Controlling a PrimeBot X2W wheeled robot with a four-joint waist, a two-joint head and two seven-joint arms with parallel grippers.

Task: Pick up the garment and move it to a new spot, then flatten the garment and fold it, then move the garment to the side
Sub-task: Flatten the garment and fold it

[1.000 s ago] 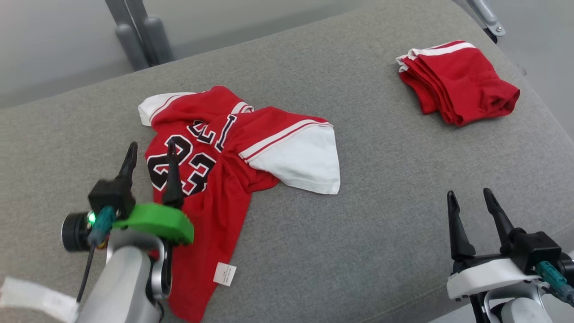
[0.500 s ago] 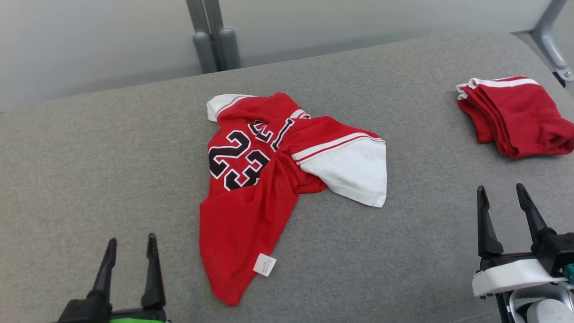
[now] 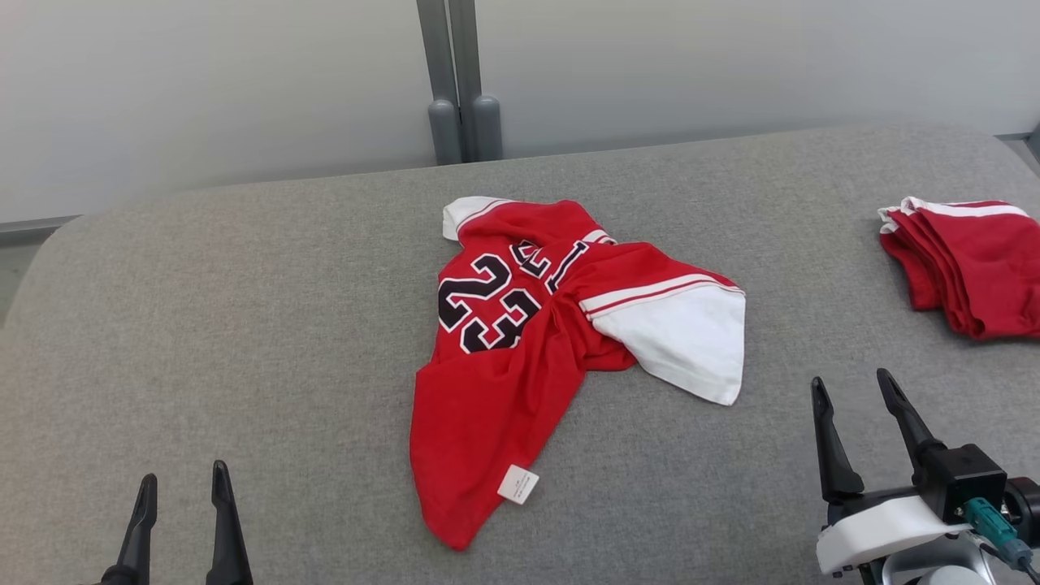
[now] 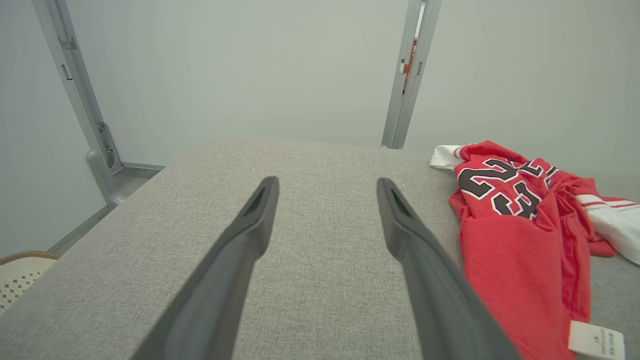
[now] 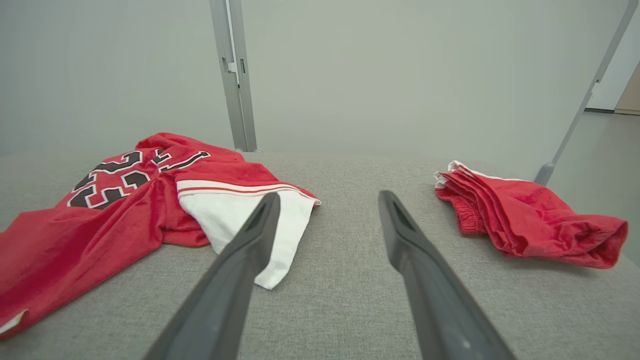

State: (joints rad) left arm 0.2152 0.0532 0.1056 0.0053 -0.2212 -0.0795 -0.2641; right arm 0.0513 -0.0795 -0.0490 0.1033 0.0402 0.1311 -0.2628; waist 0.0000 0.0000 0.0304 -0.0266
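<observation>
Next, my left gripper grabs the jersey by its hem corner (image 3: 454, 535) near the white tag (image 3: 517, 484), to flatten and fold the jersey.
The garment (image 3: 520, 341) is a red jersey with a black "23", white sleeves and a white tag, lying crumpled on the middle of the grey cushioned surface (image 3: 244, 325). It also lies to the right in the left wrist view (image 4: 520, 235) and to the left in the right wrist view (image 5: 125, 210). My left gripper (image 3: 183, 483) stands open at the lower left, well clear of the garment, with nothing between its fingers. At the lower right my right gripper (image 3: 849, 388) is open and empty too, a short way off the white sleeve.
A folded red garment with white trim (image 3: 967, 264) lies at the right edge of the surface, also in the right wrist view (image 5: 525, 215). Grey metal posts (image 3: 455, 81) rise behind the far edge, against a pale wall. The surface's left end (image 3: 32, 276) is rounded.
The head view has swung, so the whole scene shifted right. My left gripper, earlier raised over the garment's left part, has drawn back to the lower left corner. The garment lies as before.
</observation>
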